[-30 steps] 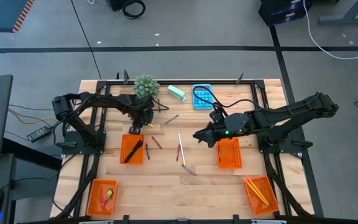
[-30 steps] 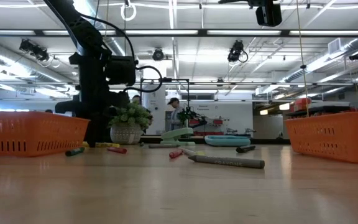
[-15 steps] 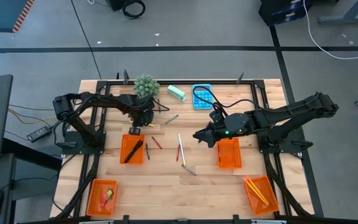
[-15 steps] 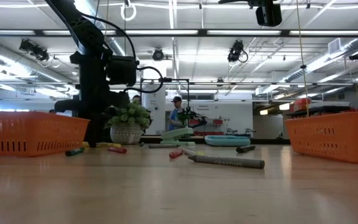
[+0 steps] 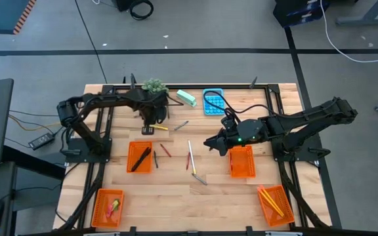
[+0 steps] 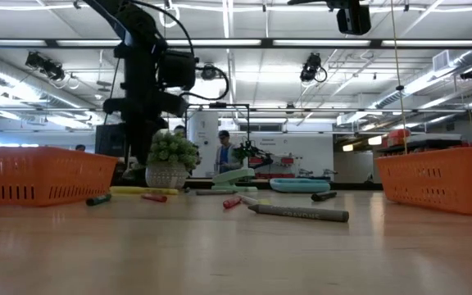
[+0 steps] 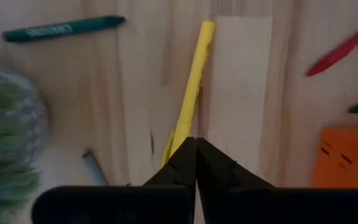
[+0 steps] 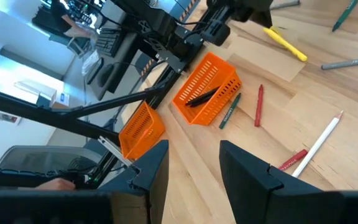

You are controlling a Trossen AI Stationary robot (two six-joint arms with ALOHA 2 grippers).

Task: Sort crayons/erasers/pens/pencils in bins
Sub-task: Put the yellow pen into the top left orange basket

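My left gripper opens again next, since it is shut above the yellow pen (image 7: 197,65). Then it goes down to grab the cap with the clip (image 7: 181,130).
My left gripper (image 5: 148,124) is shut and stands just in front of the potted plant (image 5: 154,87), over the near end of a yellow stick (image 7: 194,74) that lies flat on the table (image 6: 138,190). My right gripper (image 5: 209,143) hangs open and holds nothing at mid-table, left of an orange bin (image 5: 241,161). A second bin (image 5: 140,158) holds a black pen. The bin at the near left (image 5: 108,206) holds erasers, and the one at the near right (image 5: 274,203) holds yellow pencils. Red, green and grey crayons lie loose around (image 5: 190,156). My left gripper has its shut fingertips (image 7: 196,144) right over the yellow stick's near end (image 7: 174,140), pointing down at it. The fingers hide that end, so I cannot tell whether they touch it. The stick lies flat on the wood.
A blue calculator (image 5: 213,101) and a mint-green block (image 5: 186,98) lie along the far edge, right of the plant. A grey crayon (image 6: 297,213) lies near mid-table. Bare wood shows along the near edge between the two near bins.
My left gripper has risen and moved from over the far rim of the pen bin toward the table's far edge and a little to the right, ending beside the plant. More of the yellow stick now shows in the low view. My right arm has kept still.
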